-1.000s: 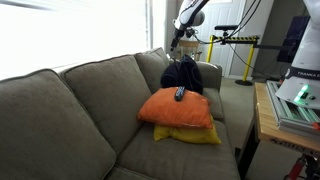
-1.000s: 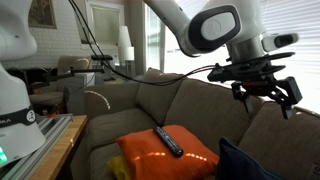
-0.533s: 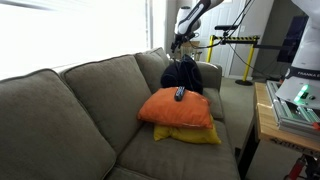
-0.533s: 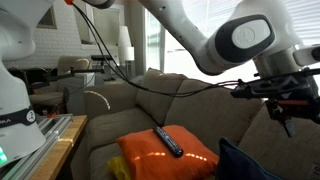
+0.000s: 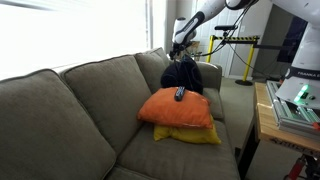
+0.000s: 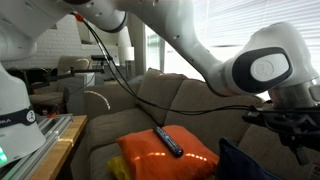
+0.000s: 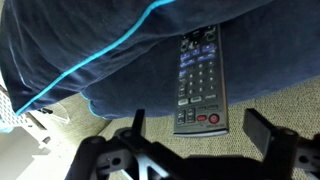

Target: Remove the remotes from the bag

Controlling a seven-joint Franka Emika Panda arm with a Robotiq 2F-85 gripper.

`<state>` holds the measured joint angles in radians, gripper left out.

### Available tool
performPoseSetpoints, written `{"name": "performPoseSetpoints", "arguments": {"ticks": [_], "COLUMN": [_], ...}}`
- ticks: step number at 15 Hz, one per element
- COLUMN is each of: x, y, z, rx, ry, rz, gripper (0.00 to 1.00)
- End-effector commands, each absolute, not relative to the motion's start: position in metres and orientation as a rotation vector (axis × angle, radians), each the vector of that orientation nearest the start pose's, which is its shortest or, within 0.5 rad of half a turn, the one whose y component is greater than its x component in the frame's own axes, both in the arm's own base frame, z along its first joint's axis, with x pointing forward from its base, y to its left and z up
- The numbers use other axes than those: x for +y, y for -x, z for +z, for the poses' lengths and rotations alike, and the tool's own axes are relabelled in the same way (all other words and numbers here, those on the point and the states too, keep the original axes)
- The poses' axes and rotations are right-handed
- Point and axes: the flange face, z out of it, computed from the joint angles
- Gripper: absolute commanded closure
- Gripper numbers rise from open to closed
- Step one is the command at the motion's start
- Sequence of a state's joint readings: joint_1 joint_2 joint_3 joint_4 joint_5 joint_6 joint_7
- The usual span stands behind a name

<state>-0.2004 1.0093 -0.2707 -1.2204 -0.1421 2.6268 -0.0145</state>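
Observation:
The grey remote's lower end (image 7: 201,119) is between the gripper's fingers but below them, so the gripper would miss it if it closed now. The gripper should first go lower, then close on the remote's lower end.
The dark navy cushion (image 5: 182,76) slumps in the sofa's far corner; it also shows in the wrist view (image 7: 90,50) with cyan trim. A grey remote (image 7: 200,85) lies on top of it, its end sticking out over the sofa fabric. A black remote (image 5: 180,94) lies on the orange cushion (image 5: 170,110), also seen in an exterior view (image 6: 168,141). My gripper (image 7: 200,122) hovers just above the grey remote's end, open and empty, one finger (image 7: 137,122) on each side. It shows above the navy cushion in both exterior views (image 5: 181,44) (image 6: 296,135).
The orange cushion rests on a yellow cushion (image 5: 195,136) on the grey sofa (image 5: 70,110). A wooden table with equipment (image 5: 285,105) stands beside the sofa's end. A yellow and black barrier (image 5: 235,40) is behind.
My gripper has moved across and lower toward the navy cushion in an exterior view. The remotes and cushions have not moved.

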Motion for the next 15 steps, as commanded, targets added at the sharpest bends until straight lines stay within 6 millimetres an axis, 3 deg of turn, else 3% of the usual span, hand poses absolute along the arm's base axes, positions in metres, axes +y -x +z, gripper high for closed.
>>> {"name": "performPoseSetpoints", "arguments": {"ticks": [1,15], "x": [-0.305,-0.305], "y": [-0.75,-0.762], "z": [0.202,0.195], "rx": [0.289,0.309], "ry": [3.44,3.483], "rz": [-0.618,-0.442], "gripper": [0.0,0.02]}}
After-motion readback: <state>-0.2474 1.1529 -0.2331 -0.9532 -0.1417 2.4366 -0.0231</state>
